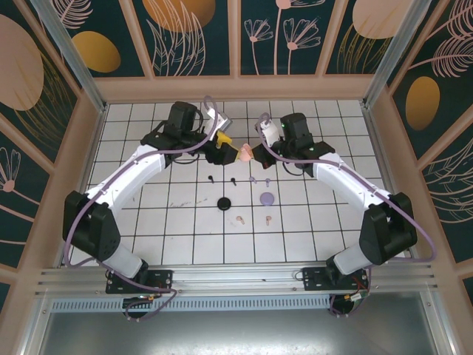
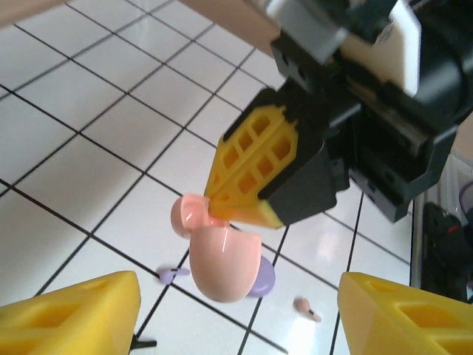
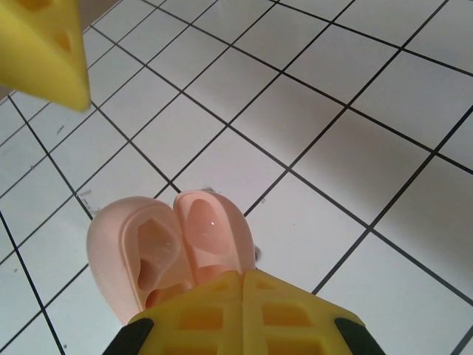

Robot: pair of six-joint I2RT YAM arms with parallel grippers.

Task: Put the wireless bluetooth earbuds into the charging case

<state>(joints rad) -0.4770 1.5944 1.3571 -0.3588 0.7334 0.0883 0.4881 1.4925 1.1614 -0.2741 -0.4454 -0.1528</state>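
I will grab the open pink charging case (image 1: pixel 244 154) next with my left gripper, by the outer sides of its body. The case's lid and hollows then stay free, so earbuds can be put in.
The pink charging case (image 1: pixel 244 154) hangs open above the tiles, and my right gripper (image 3: pixel 244 279) is shut on its hinge end. Its two hollow halves (image 3: pixel 166 244) face the right wrist camera, with nothing in them. My left gripper (image 2: pixel 238 290) is open just left of the case (image 2: pixel 222 262), its yellow fingers (image 2: pixel 70 318) wide apart and holding nothing. On the table lie two pink earbuds (image 1: pixel 240 219), two lavender earbuds (image 1: pixel 253 179) and two black earbuds (image 1: pixel 212 178). One pink earbud (image 2: pixel 307 309) and one lavender earbud (image 2: pixel 171 275) show below the case.
A shut lavender case (image 1: pixel 267 197) and a black case (image 1: pixel 224 203) lie on the white grid table (image 1: pixel 162 222), near the middle. Wooden walls (image 1: pixel 236 87) frame the table. The left gripper's fingertip (image 3: pixel 44 44) shows at the top left of the right wrist view.
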